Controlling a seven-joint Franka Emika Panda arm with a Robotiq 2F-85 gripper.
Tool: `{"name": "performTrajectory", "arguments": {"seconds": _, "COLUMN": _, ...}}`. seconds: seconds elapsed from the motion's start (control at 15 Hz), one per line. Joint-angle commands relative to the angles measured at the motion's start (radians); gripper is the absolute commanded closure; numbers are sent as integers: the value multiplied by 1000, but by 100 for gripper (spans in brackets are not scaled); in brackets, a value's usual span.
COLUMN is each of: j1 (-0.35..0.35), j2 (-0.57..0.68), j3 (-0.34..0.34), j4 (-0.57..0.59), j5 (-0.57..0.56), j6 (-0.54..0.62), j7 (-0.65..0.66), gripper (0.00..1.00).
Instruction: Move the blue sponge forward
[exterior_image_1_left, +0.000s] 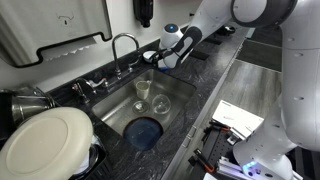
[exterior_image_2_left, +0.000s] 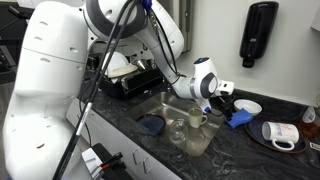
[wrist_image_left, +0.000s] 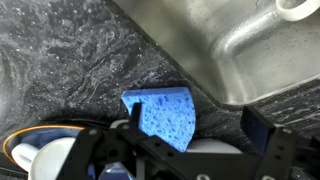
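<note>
The sponge (exterior_image_2_left: 239, 118) (wrist_image_left: 162, 114) is ready to be gripped: my open fingers already reach down to the sponge's level beside the sink, so my gripper should close on it next.
The blue sponge (wrist_image_left: 162, 114) lies flat on the dark stone counter right beside the sink's rim (wrist_image_left: 200, 80). It also shows in an exterior view (exterior_image_2_left: 238, 119), to the right of the sink. My gripper (wrist_image_left: 195, 123) is open and low over it, with the sponge between the fingers: one finger is at the sponge's edge and the other stands well clear. The gripper shows in both exterior views (exterior_image_1_left: 165, 50) (exterior_image_2_left: 222, 100), by the white bowl at the sink's end. The gripper hides the sponge in the exterior view that looks along the sink.
The steel sink (exterior_image_1_left: 178, 88) holds a dark-blue round dish (exterior_image_1_left: 145, 132) and two cups (exterior_image_1_left: 143, 90). A faucet (exterior_image_1_left: 122, 45) stands behind it. White plates (exterior_image_1_left: 45, 140) sit on a rack. A white bowl (exterior_image_2_left: 247, 106) and a mug on a plate (exterior_image_2_left: 283, 133) stand near the sponge.
</note>
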Motion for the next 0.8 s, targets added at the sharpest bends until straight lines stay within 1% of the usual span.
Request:
{"name": "performTrajectory", "arguments": {"seconds": 0.0, "j1": 29, "j2": 61, "j3": -43, "j4": 41, "j5": 72, "j6": 29, "j7": -57, "gripper": 0}}
{"name": "performTrajectory", "arguments": {"seconds": 0.07, "j1": 30, "j2": 69, "j3": -45, "j4": 47, "j5": 89, "j6": 21, "j7": -75, "gripper": 25}}
{"name": "performTrajectory", "arguments": {"seconds": 0.13, "j1": 35, "j2": 74, "j3": -51, "j4": 53, "j5": 103, "j6": 9, "j7": -91, "gripper": 26}}
{"name": "performTrajectory", "arguments": {"seconds": 0.53, "j1": 58, "j2": 100, "j3": -80, "j4": 72, "j5": 161, "j6": -7, "j7": -146, "gripper": 69}}
{"name": "performTrajectory", "arguments": {"seconds": 0.73, "j1": 62, "j2": 94, "j3": -78, "j4": 67, "j5": 182, "j6": -10, "j7": -162, "gripper": 88}}
